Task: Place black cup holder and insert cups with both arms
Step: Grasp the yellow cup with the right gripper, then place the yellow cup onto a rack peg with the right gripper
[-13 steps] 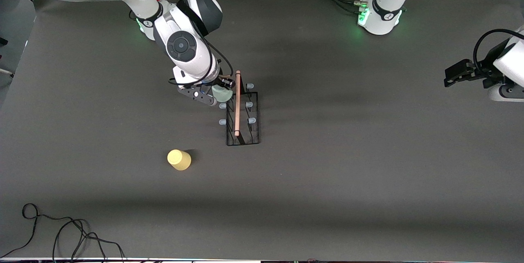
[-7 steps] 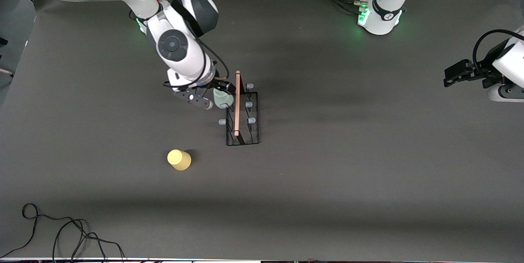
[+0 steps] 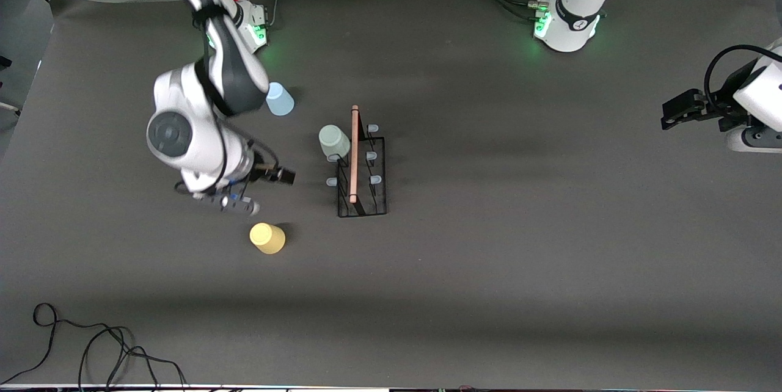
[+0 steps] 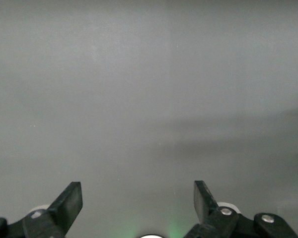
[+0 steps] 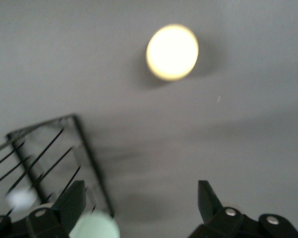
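The closed base of the yellow cup [image 3: 267,238] is the part my right gripper will grab next. The cup then goes onto the black cup holder [image 3: 362,179].
The black cup holder [image 3: 362,179] stands mid-table, its wooden handle [image 3: 354,154] on top. The pale green cup [image 3: 334,141] sits upside down on a peg on the side toward the right arm's end. The light blue cup [image 3: 280,99] stands on the table farther from the front camera, and the yellow cup [image 3: 267,238] stands nearer to it. My right gripper [image 3: 235,201] is open and empty, over the table between the yellow cup and the rack. Its wrist view shows the gripper [image 5: 141,203], the yellow cup [image 5: 172,52], the rack [image 5: 44,148] and the green cup [image 5: 94,228]. My left gripper [image 3: 678,109] is open and empty and waits at the left arm's end.
A loose black cable [image 3: 91,343] lies on the table's corner nearest the front camera at the right arm's end. The left wrist view shows its own gripper [image 4: 138,201] over bare grey table.
My right gripper let go of the green cup, which stays on the peg. The right arm swung away from the rack toward the yellow cup, uncovering the light blue cup. The left arm has not moved.
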You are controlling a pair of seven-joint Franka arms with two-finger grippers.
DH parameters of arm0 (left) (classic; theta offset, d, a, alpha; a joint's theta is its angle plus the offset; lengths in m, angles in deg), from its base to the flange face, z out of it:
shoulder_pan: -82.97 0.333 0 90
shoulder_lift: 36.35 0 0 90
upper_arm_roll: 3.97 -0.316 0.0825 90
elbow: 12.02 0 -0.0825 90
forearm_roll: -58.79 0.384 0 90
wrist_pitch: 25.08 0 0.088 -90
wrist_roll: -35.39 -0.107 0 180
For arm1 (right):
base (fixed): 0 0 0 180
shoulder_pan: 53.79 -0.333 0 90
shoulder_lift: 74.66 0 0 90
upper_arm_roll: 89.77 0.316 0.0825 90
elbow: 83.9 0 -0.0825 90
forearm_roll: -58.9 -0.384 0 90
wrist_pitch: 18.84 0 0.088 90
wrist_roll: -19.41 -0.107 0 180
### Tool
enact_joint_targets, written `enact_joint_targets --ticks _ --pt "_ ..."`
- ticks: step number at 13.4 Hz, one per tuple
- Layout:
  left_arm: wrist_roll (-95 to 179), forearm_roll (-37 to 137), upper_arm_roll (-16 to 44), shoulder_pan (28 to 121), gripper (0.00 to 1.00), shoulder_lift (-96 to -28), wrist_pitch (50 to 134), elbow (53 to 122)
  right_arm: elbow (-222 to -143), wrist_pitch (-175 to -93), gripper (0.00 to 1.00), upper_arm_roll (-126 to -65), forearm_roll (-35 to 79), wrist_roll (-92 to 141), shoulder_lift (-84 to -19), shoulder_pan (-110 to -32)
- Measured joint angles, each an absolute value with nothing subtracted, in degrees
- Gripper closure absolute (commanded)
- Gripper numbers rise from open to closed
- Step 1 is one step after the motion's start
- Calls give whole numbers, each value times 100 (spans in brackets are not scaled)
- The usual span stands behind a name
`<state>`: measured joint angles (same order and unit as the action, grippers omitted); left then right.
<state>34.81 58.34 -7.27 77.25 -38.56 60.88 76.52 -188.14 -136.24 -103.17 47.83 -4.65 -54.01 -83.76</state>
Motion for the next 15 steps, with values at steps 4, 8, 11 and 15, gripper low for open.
enact_joint_targets --ticks 4,8,11,15 --pt "3481 5834 -727 7724 0 -3856 6088 7662 -18390 -14170 0 -10317 4775 194 -4531 -8038" --pt "3481 5834 -716 7722 0 -3856 6088 7667 -18110 -14703 0 -10314 4774 207 -4031 -8023" --pt "3481 5835 -698 7721 0 -3856 6088 7668 -18053 -15027 2 -10313 4774 207 -3758 -8023" --pt "3482 5835 -691 7721 0 -3856 6088 7669 -18045 -15147 100 -10313 4773 424 -3577 -8022"
